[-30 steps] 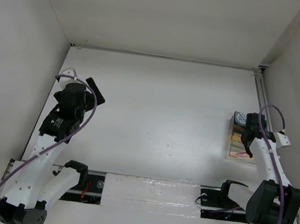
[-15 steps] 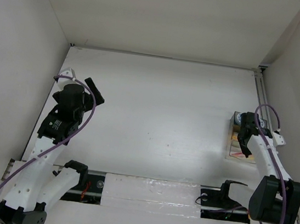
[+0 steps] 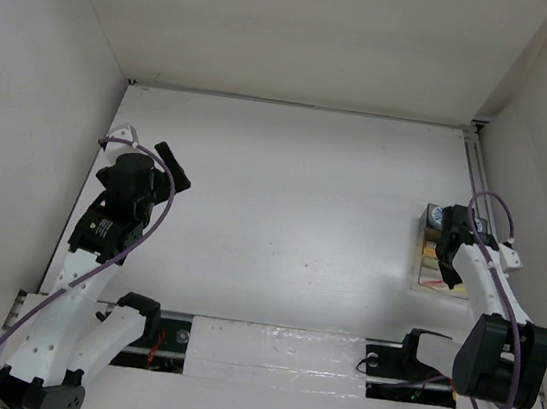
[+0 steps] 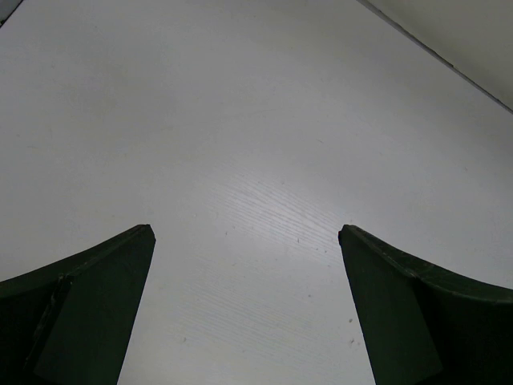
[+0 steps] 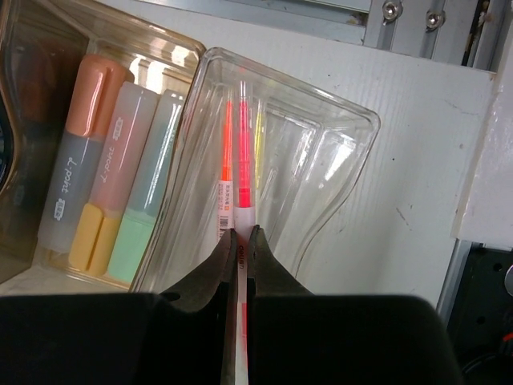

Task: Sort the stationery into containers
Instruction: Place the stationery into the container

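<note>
The red-pink pen points between the sides of the tray's clear section, so my right gripper can release it.
The clear tray (image 3: pixel 442 280) with a tan bottom sits at the table's right edge. My right gripper (image 5: pixel 240 231) is over it, shut on a thin red-pink pen (image 5: pixel 244 164) that points down into a clear compartment (image 5: pixel 321 168). An orange pen (image 5: pixel 227 152) lies next to it in the same compartment. Orange, pink and green markers (image 5: pixel 104 184) lie side by side in the neighbouring compartment. A blue-and-white roll (image 3: pixel 439 215) shows at the tray's far end. My left gripper (image 4: pixel 244 233) is open and empty above bare table at the far left (image 3: pixel 163 165).
The right wall and a metal rail (image 3: pixel 477 171) run close beside the tray. White walls enclose the table on the left and the back. A taped strip (image 3: pixel 274 351) lies along the near edge between the arm bases.
My right gripper has shifted slightly to the left and settled over the tray. The left arm has barely moved.
</note>
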Robot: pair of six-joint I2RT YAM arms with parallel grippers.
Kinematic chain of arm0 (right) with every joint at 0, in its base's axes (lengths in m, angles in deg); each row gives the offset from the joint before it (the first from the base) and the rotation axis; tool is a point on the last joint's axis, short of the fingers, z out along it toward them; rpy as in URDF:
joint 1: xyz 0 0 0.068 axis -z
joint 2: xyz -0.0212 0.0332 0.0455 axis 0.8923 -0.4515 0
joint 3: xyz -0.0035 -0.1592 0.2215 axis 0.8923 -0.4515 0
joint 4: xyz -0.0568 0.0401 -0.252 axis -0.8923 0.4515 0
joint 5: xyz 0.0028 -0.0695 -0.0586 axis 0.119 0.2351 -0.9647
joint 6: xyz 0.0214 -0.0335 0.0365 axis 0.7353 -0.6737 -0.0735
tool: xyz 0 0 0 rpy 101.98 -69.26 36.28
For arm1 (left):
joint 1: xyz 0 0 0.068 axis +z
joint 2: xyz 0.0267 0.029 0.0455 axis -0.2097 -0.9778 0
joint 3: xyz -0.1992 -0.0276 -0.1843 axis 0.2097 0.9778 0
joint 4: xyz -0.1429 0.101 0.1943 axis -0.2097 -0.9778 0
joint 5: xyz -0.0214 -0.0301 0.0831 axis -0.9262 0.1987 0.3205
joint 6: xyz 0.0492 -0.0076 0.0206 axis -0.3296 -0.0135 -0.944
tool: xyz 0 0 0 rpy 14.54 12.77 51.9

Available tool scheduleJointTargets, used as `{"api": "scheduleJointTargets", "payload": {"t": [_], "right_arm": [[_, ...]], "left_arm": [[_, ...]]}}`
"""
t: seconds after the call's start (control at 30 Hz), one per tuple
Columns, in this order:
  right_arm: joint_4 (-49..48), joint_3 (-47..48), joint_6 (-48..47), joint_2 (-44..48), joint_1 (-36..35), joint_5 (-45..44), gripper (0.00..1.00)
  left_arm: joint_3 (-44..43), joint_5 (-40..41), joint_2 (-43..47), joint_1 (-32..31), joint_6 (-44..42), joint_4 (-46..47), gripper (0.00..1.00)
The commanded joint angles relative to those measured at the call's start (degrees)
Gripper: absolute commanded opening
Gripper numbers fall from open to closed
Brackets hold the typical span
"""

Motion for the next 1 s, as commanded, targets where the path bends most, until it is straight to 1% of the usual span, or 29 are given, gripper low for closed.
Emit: {"api": "scheduleJointTargets", "payload": {"t": [0.0,0.07,0.6,0.63,0.7,0.73,0.8,0.83,0.87,0.93,0.97], "right_arm": [[0.95,2.1,-1.46,0.0,1.3,0.13,0.0],[0.33,2.1,-2.35,0.0,2.79,0.65,0.0],[-2.05,2.63,-5.08,-1.76,3.32,1.19,0.01],[-2.57,2.63,-5.08,-1.76,3.32,1.79,0.07],[-2.57,2.1,-5.78,-1.76,3.32,1.8,0.13],[-3.1,2.1,-5.78,-1.76,3.32,1.8,0.19],[-3.1,2.1,-6.4,-0.53,3.32,2.33,0.25],[-3.1,2.1,-7.1,-0.53,3.32,2.33,0.3],[-3.1,2.1,-7.1,0.17,3.32,2.33,0.39],[-3.1,2.63,-7.63,1.49,3.32,2.33,0.51],[-3.1,2.63,-7.63,1.49,3.32,2.33,0.61]], "left_arm": [[-1.13,-0.21,0.59,-0.11,-0.66,1.41,1.0],[-1.13,-0.21,0.59,-0.11,-0.66,1.41,1.0],[-1.13,0.31,1.65,-0.11,-0.66,1.41,1.0],[-1.13,0.31,1.65,-0.11,-0.66,1.41,1.0],[-1.13,0.31,1.65,-0.11,-0.66,1.41,1.0],[-1.13,0.31,1.65,-0.11,-0.66,1.41,1.0],[-1.13,0.31,1.65,-0.11,-0.66,1.41,1.0],[-1.13,0.31,1.65,-0.11,-0.66,1.41,1.0],[-1.13,0.31,1.65,-0.11,-0.66,1.41,1.0],[-1.13,0.31,1.65,-0.11,-0.66,1.41,1.0],[-1.13,0.31,1.65,-0.11,-0.66,1.41,1.0]]}}
